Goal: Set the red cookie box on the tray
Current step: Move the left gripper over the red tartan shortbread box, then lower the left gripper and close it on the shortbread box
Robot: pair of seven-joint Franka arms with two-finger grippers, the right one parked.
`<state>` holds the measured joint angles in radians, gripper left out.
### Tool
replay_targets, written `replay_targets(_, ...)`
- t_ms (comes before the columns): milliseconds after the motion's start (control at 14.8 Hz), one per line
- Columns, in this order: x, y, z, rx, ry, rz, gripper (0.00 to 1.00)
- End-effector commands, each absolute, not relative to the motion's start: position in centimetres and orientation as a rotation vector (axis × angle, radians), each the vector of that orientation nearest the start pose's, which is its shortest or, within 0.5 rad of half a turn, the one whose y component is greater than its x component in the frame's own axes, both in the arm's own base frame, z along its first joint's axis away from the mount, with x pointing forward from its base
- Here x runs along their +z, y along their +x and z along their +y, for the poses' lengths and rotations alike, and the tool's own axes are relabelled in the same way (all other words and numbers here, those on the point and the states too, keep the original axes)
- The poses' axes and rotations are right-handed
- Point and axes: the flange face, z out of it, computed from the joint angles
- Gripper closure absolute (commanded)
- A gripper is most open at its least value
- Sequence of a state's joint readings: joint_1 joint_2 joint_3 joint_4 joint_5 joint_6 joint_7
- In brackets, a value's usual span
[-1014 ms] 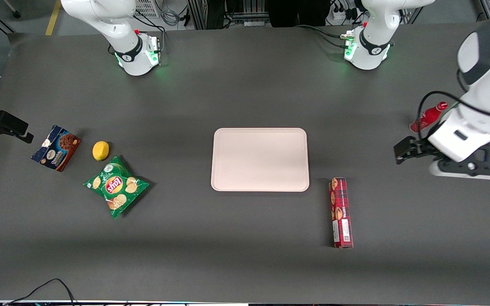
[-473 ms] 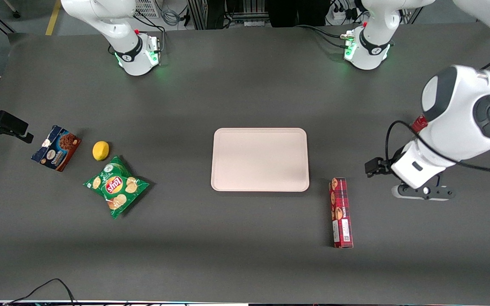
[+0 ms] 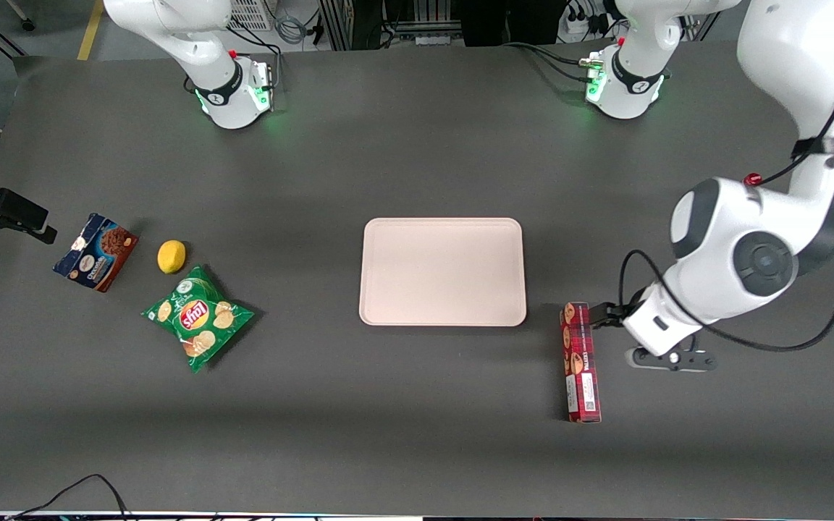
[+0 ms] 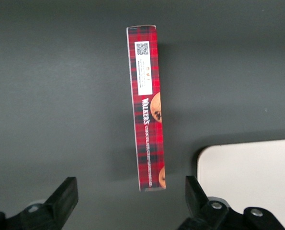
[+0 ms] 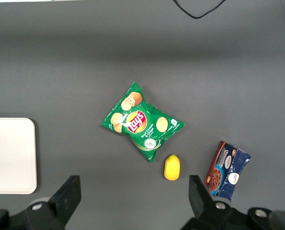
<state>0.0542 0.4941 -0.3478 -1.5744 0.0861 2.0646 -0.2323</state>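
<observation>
To set the red cookie box on the tray (image 3: 442, 271), my left gripper next needs to grab the box by its lettered end (image 3: 576, 340) beyond the white label.
The red cookie box (image 3: 580, 362) lies flat on the dark table with its white label up, just off the tray's corner toward the working arm's end and nearer the front camera. The pale pink tray (image 3: 442, 271) sits mid-table with nothing on it. My left gripper (image 3: 607, 316) hovers above the table beside the box's end that is farther from the front camera. In the left wrist view the gripper (image 4: 130, 184) is open wide, and the red cookie box (image 4: 147, 105) stretches away from a spot between the fingers (image 4: 68, 191), untouched. A corner of the tray (image 4: 247, 177) shows beside it.
Toward the parked arm's end lie a green chips bag (image 3: 198, 316), a lemon (image 3: 171, 256) and a blue-and-brown cookie box (image 3: 95, 252). A red bottle cap (image 3: 752, 178) peeks out above the working arm. A black cable (image 3: 84, 485) curls at the table's front edge.
The left arm has swung from beside the red bottle toward the front camera and the tray, bringing the gripper next to the red cookie box's end. The box has not moved.
</observation>
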Motion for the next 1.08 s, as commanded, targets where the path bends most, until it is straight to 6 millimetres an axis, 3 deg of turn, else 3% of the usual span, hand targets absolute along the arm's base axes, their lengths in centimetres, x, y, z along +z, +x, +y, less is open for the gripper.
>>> replay_targets(0,33.7,67.2,-19.7,-0.045,-3.176,0.045,0.0)
replay_targets(473,27.8,68.0,-21.1,-0.117,-3.154,0.148,0.0)
replay_targets(1014,23.0,68.3,-21.3,-0.154,-3.166,0.193,0.0)
